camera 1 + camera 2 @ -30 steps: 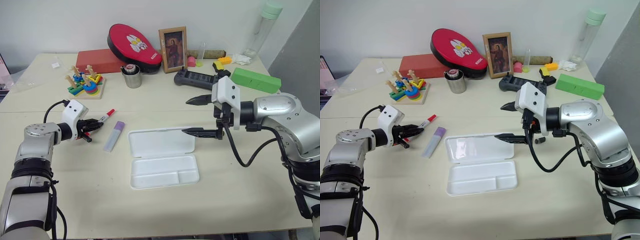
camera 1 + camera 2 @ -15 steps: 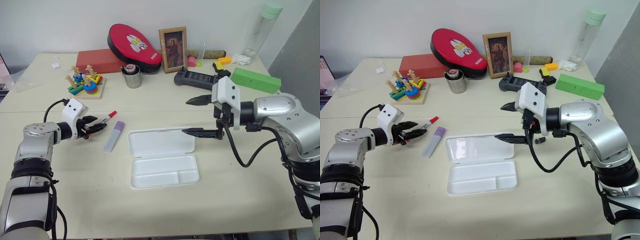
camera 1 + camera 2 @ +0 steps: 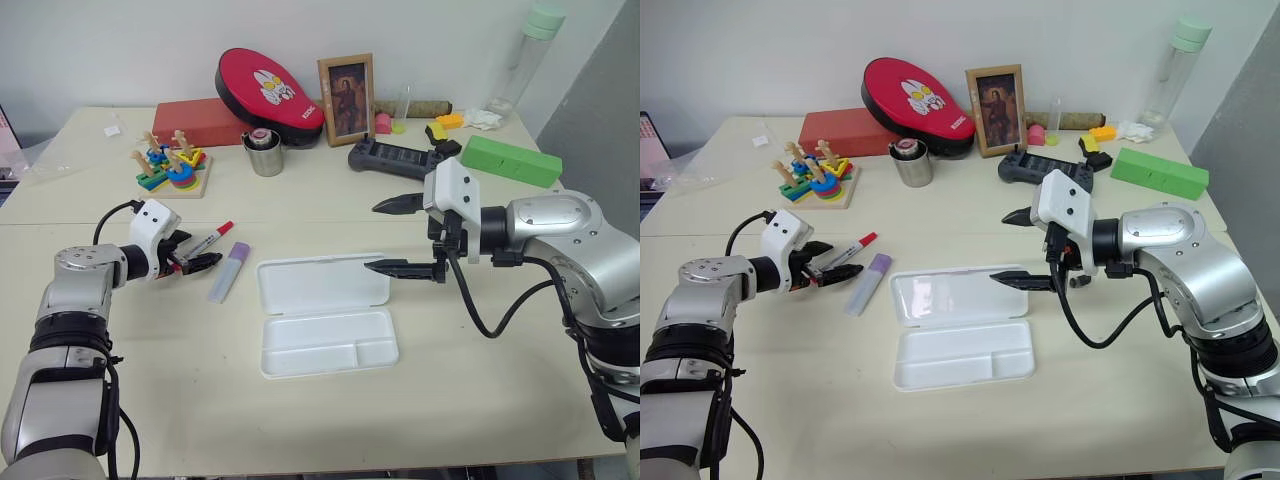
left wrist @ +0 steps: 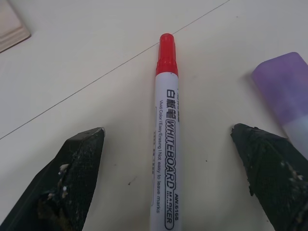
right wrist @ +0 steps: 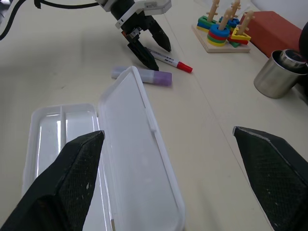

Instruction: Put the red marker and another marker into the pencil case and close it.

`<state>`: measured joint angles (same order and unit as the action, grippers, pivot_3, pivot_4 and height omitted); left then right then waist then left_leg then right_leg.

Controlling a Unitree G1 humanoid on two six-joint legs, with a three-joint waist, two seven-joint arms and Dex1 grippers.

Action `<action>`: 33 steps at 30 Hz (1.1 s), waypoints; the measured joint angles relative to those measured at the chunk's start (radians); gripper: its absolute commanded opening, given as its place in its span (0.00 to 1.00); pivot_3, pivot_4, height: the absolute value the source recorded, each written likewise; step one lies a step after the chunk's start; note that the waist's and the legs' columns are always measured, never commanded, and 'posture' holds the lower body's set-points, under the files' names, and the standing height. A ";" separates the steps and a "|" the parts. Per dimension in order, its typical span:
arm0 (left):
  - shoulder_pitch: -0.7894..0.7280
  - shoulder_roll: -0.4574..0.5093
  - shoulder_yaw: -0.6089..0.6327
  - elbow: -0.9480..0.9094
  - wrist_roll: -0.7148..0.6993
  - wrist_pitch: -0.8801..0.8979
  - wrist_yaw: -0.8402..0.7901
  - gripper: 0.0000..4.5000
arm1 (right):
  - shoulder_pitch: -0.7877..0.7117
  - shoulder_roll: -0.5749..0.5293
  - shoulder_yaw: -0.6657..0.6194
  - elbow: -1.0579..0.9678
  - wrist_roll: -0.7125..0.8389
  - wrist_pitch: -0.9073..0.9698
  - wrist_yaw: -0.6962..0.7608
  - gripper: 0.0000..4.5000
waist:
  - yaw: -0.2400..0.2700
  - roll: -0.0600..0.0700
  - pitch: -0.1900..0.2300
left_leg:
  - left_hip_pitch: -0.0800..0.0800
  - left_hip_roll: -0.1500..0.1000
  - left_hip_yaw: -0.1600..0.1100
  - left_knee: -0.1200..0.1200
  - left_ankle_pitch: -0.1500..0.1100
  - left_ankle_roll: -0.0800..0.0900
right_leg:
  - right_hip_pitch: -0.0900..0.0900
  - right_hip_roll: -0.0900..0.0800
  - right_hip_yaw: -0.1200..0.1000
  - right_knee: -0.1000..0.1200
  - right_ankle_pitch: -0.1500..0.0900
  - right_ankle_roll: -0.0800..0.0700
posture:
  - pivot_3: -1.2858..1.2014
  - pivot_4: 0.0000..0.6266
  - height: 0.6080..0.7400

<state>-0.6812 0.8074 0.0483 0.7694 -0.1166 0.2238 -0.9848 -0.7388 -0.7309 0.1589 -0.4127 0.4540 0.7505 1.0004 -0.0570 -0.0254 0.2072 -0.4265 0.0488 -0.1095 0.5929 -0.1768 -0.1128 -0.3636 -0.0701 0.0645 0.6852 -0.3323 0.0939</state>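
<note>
The robot's left gripper should close on the red marker now, because its fingers are low beside the red marker's white body in the left wrist view.
The red marker (image 4: pixel 165 115), white with a red cap, lies on the table between the spread fingers (image 4: pixel 77 159) of my left gripper (image 3: pixel 196 250), which is open and not touching it. Just to its right lies the other marker (image 3: pixel 228 271), stubby with a lilac cap. The pencil case (image 3: pixel 322 283) rests open at the table's middle, lid flat behind its moulded tray (image 3: pixel 330 345), with nothing inside. My right gripper (image 3: pixel 396 236) hovers open over the case's right end, holding nothing.
Along the back of the table stand a wooden stacking toy (image 3: pixel 170 170), a steel cup (image 3: pixel 265 153), a red box (image 3: pixel 200 120), a red pouch (image 3: pixel 268 92), a picture frame (image 3: pixel 346 98), a black controller (image 3: pixel 395 157) and a green box (image 3: pixel 510 158).
My left gripper has gone from shut on the red marker to open, and the marker now lies loose between its fingers. The right arm has kept still.
</note>
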 measured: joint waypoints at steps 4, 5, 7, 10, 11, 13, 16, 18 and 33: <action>-0.011 -0.007 -0.001 0.014 0.000 0.024 -0.008 0.81 | 0.000 -0.001 0.000 0.000 0.000 0.000 -0.001 1.00 | 0.000 0.000 0.000 | 0.001 0.000 0.000 0.001 0.000 0.000 | 0.000 0.000 0.000 0.004 0.000 0.000 | 0.52 0.24 1.00; -0.012 -0.007 -0.001 0.015 0.000 0.029 -0.008 0.76 | 0.000 -0.001 0.000 0.000 0.000 0.000 -0.001 1.00 | 0.000 0.000 0.000 | 0.001 0.000 0.000 0.001 0.000 0.000 | 0.000 0.000 0.000 0.004 0.000 0.000 | 0.52 0.24 1.00; -0.012 -0.007 -0.001 0.015 0.000 0.035 -0.007 0.68 | 0.001 -0.003 0.000 0.000 0.000 0.000 -0.001 1.00 | -0.001 0.000 0.000 | 0.002 0.000 0.000 0.001 0.001 0.000 | 0.000 0.000 0.000 0.006 0.000 0.000 | 0.52 0.24 1.00; -0.012 -0.007 0.000 0.015 0.000 0.045 -0.009 0.53 | 0.001 -0.003 0.000 0.000 0.000 0.000 -0.001 1.00 | -0.001 0.000 0.000 | 0.002 0.000 0.000 0.002 0.001 0.000 | 0.000 0.000 0.000 0.008 0.000 0.000 | 0.52 0.24 1.00; -0.013 -0.007 0.001 0.015 0.000 0.049 -0.009 0.50 | 0.001 -0.003 0.000 0.000 0.000 0.000 -0.001 1.00 | -0.001 0.000 0.000 | 0.002 0.000 0.000 0.002 0.001 0.000 | 0.000 0.000 0.000 0.008 0.000 0.000 | 0.52 0.24 1.00; -0.015 -0.007 0.002 0.015 0.000 0.054 -0.009 0.41 | 0.001 -0.003 0.000 0.000 0.000 0.000 -0.002 1.00 | -0.001 0.000 0.000 | 0.002 0.000 0.000 0.002 0.002 0.000 | 0.000 0.000 0.001 0.008 0.000 0.000 | 0.52 0.24 1.00; -0.015 -0.007 0.004 0.015 0.000 0.056 -0.009 0.27 | 0.001 -0.003 0.000 0.000 0.000 0.000 -0.002 1.00 | -0.001 0.000 0.000 | 0.002 0.000 0.000 0.002 0.002 0.000 | 0.000 0.000 0.001 0.008 0.000 0.000 | 0.52 0.24 1.00; -0.015 -0.007 0.004 0.015 0.000 0.057 -0.010 0.19 | 0.001 -0.003 0.000 0.000 0.000 0.000 -0.001 1.00 | -0.001 0.000 0.000 | 0.002 0.000 0.000 0.002 0.002 0.000 | 0.000 0.000 0.001 0.008 0.000 0.000 | 0.52 0.24 1.00; 0.032 0.000 0.012 -0.072 -0.003 0.080 -0.008 0.09 | -0.027 -0.001 0.000 0.003 0.000 0.000 -0.008 1.00 | -0.002 0.000 0.000 | 0.002 0.000 0.000 0.001 0.002 -0.001 | -0.001 0.000 0.001 0.007 0.000 0.000 | 0.52 0.24 1.00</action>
<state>-0.6488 0.8074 0.0604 0.6972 -0.1197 0.3042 -0.9929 -0.7662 -0.7323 0.1589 -0.4100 0.4535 0.7506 0.9926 -0.0586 -0.0254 0.2072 -0.4246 0.0486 -0.1097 0.5942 -0.1752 -0.1133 -0.3641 -0.0701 0.0652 0.6923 -0.3323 0.0939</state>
